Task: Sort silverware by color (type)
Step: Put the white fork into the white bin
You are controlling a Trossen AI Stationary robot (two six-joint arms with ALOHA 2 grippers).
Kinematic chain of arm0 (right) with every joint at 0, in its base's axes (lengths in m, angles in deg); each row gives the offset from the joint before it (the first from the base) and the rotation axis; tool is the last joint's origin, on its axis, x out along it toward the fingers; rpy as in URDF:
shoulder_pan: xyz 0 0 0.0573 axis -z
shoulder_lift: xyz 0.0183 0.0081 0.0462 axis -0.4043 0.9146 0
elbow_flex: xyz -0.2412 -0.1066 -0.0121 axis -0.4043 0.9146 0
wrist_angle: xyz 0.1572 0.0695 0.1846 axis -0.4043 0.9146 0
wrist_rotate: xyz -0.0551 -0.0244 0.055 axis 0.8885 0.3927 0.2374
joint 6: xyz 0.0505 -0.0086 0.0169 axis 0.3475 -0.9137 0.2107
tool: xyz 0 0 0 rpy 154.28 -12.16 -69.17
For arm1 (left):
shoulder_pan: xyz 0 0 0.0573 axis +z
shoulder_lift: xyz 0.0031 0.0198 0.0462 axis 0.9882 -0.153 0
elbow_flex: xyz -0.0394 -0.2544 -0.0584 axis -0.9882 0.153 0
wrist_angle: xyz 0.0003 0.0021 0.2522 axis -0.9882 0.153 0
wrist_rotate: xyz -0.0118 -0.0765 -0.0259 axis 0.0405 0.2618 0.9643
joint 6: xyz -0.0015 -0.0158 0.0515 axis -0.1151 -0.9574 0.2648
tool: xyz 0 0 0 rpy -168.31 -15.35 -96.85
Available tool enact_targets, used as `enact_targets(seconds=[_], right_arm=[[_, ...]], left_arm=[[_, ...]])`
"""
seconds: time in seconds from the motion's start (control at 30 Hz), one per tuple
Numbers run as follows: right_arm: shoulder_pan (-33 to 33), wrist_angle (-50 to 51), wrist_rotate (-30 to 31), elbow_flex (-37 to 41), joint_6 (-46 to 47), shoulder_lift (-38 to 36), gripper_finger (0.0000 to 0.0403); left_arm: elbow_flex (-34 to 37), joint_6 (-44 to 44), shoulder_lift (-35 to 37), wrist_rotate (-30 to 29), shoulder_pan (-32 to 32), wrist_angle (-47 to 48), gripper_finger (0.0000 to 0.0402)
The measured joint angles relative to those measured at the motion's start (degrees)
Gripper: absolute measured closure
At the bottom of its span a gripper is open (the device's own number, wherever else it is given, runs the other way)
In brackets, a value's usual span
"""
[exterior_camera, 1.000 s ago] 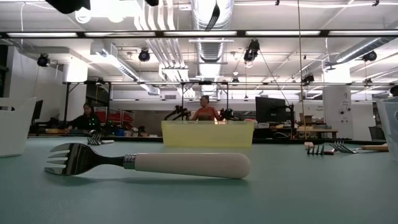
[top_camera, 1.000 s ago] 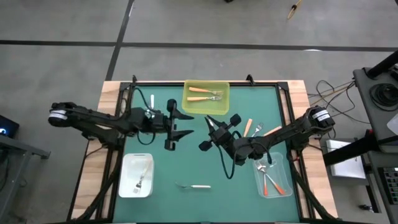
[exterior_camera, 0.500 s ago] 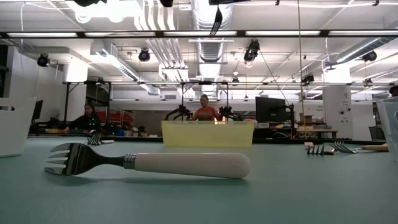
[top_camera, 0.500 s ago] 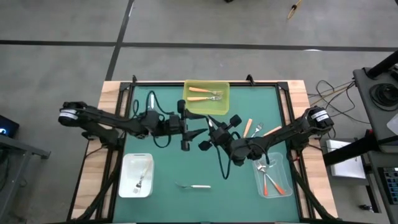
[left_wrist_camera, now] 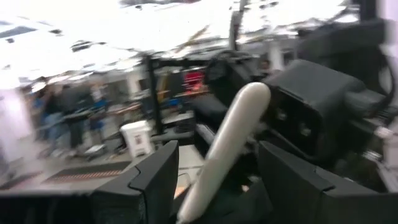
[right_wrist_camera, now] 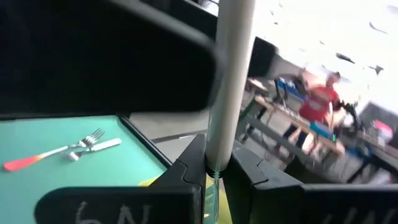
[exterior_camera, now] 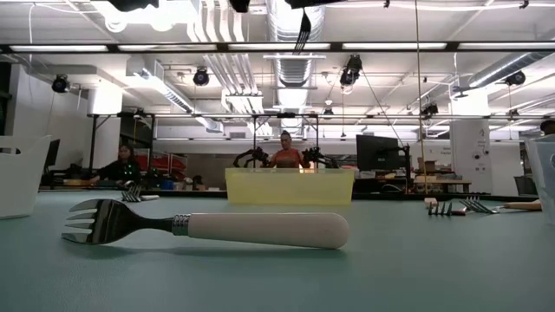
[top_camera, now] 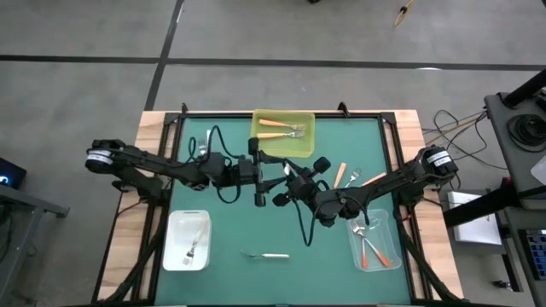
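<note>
The fork should go into the white bin (top_camera: pixel 186 240) to be sorted, so the robot's left gripper should grab it by its white handle (top_camera: pixel 288 170) next.
A white-handled fork (left_wrist_camera: pixel 225 146) is held above the middle of the green mat, between my two grippers. My right gripper (top_camera: pixel 286 177) reaches in from the table's right and is shut on the fork. My left gripper (top_camera: pixel 260 176) reaches in from the table's left and is open. Its two fingers stand on either side of the white handle (right_wrist_camera: pixel 231 74) with gaps showing, touching nothing. In the low view the fork's tines (exterior_camera: pixel 302 35) hang down from the top edge. My right gripper pinches the white-handled fork between its two fingers at the neck (right_wrist_camera: pixel 214 169), where the handle meets the metal. It comes roughly level from the table's right, fingers across the fork. The fork is lifted clear, roughly upright, with the handle rising above the fingers and the tines below.
A yellow bin (top_camera: pixel 305 145) at the far middle holds orange-handled forks. A white bin (top_camera: pixel 175 251) near left holds a white fork, and a clear bin (top_camera: pixel 386 230) near right holds red-orange ones. One white fork (top_camera: pixel 266 255) lies near the front, and loose forks (top_camera: pixel 350 177) lie right of centre.
My left gripper has moved toward the table's right, up to my right gripper, and its open fingers now stand around the fork's handle. My right gripper has stayed about where it was, still holding the fork aloft.
</note>
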Motion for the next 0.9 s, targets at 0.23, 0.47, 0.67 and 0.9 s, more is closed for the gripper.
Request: enact_targets(seconds=[0.23,0.47,0.67,0.9], right_arm=[[0.0,3.0,-1.8,0.0,-0.7,-0.1,0.0382],[0.0,4.4,-6.3,0.0,-0.1,-0.2,0.0382],[0.0,4.6,-6.3,0.0,0.1,-0.3,0.0382],[-0.2,4.4,-6.3,0.1,1.1,-0.3,0.0371]], left_arm=[[0.0,2.2,0.0,5.8,0.0,0.3,0.0200],[0.0,3.2,0.0,7.3,0.0,1.1,0.0221],[0.0,3.1,0.0,7.2,0.1,1.8,0.0292],[0.0,3.3,0.7,6.6,0.2,2.6,0.0386]])
